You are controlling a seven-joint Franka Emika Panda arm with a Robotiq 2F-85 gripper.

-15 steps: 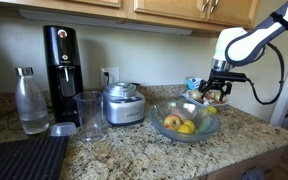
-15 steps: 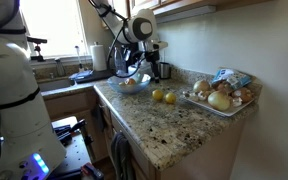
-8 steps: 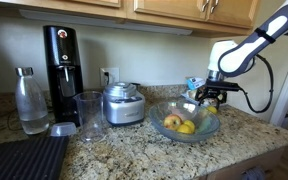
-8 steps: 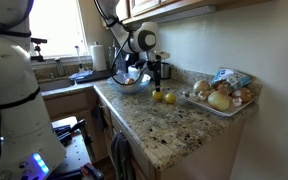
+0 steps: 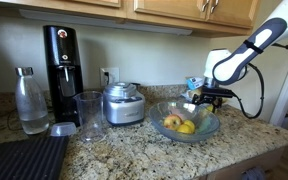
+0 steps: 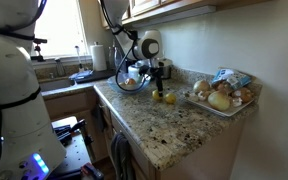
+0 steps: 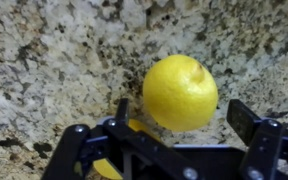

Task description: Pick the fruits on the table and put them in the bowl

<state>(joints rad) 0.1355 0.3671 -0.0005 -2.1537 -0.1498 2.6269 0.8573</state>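
My open fingers are level with the sides of the yellow fruit (image 7: 180, 92), so they need to close.
A yellow fruit (image 7: 180, 92) lies on the speckled granite table (image 7: 44, 60), and in the wrist view it sits between my gripper's (image 7: 184, 115) spread fingers with a gap on each side. A second yellow fruit (image 7: 107, 168) shows partly behind the left finger. In an exterior view two yellow fruits (image 6: 157, 96) (image 6: 169, 98) lie side by side on the table, with the gripper low over them. The glass bowl (image 5: 209, 127) (image 6: 132, 85) stands just beside them and holds a reddish-yellow fruit (image 5: 172, 121) and two yellow ones.
A steel appliance (image 5: 123, 104), a tall glass (image 5: 88, 115), a bottle (image 5: 30, 101) and a black machine (image 5: 61, 62) stand along the counter beyond the bowl. A black ribbed mat (image 5: 24, 160) lies at the front. A tray of produce (image 6: 221, 97) sits near the wall.
The gripper has come down and moved toward the bowl, from higher up to low over the two yellow fruits. The fruits and the bowl have not moved.
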